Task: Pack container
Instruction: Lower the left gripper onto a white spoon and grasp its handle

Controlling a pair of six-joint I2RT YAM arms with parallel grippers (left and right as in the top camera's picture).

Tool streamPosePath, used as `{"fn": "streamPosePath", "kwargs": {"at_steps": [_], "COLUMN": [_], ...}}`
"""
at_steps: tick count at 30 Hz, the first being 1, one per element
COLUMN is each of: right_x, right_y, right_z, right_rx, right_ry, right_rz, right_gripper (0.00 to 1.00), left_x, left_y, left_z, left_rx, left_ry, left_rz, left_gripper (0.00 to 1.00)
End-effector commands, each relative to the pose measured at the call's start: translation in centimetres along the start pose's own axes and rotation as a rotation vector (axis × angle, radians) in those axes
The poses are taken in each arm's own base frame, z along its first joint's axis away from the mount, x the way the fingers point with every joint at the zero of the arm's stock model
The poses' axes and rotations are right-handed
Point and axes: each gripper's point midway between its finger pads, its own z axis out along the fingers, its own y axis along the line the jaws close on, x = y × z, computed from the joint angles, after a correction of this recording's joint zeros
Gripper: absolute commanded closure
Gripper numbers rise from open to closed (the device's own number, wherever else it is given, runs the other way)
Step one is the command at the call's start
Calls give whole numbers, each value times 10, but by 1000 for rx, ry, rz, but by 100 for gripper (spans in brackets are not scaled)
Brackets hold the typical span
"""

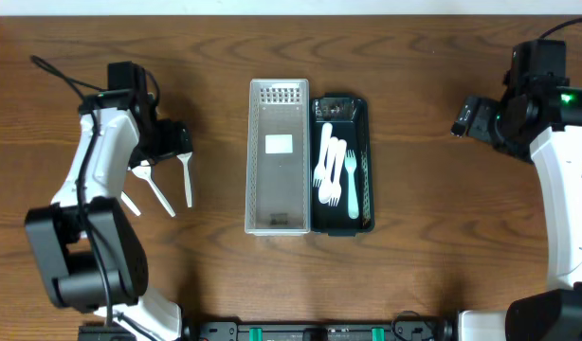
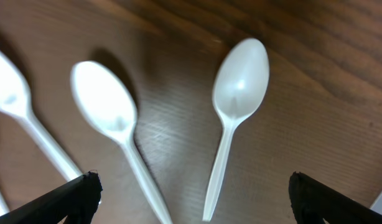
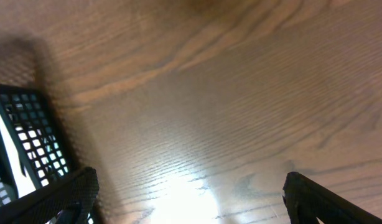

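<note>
The left gripper has nothing between its fingers yet and is well above the spoon point(image 1: 187, 174) point(image 2: 226, 134). It isn't ready to close: it would miss now, so it should first go down.
A grey mesh container point(image 1: 280, 158) stands at the table's middle, with a dark green tray point(image 1: 362, 166) against its right side holding several white plastic forks point(image 1: 331, 166). Four white spoons point(image 1: 187, 178) lie on the wood at the left. My left gripper point(image 1: 168, 142) is open well above their bowls. In the left wrist view the spoons point(image 2: 239, 99) lie on the wood below its spread fingers point(image 2: 191, 199), with nothing between them yet. My right gripper point(image 1: 466, 118) is open over bare wood at the far right; in its wrist view its fingers point(image 3: 191, 196) are spread and the green tray's edge point(image 3: 26, 143) shows at left.
The wooden table's far edge runs along the top of the overhead view. Dark arm bases point(image 1: 319, 332) sit at the front edge. A cable point(image 1: 63, 78) trails behind the left arm.
</note>
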Motion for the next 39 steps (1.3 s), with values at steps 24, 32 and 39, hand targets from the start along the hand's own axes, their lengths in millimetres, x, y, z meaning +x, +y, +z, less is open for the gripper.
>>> {"fn": "streamPosePath", "kwargs": {"at_steps": [24,32,39], "right_x": [4,4,5], "right_y": [0,0,-1], "right_z": [10,10,10], "right_rx": [0,0,1], "right_ry": [14,16,19], "right_rz": [-17,-17,-17], "right_gripper": [2,2,2], "left_x": [24,27,28], "left_y": [-13,-13,-13], "left_z": [77,78,78], "left_rx": [11,9,9], "left_ry": [192,207,209], "left_rz": [139,139,139], "left_gripper": [2,5,51]}}
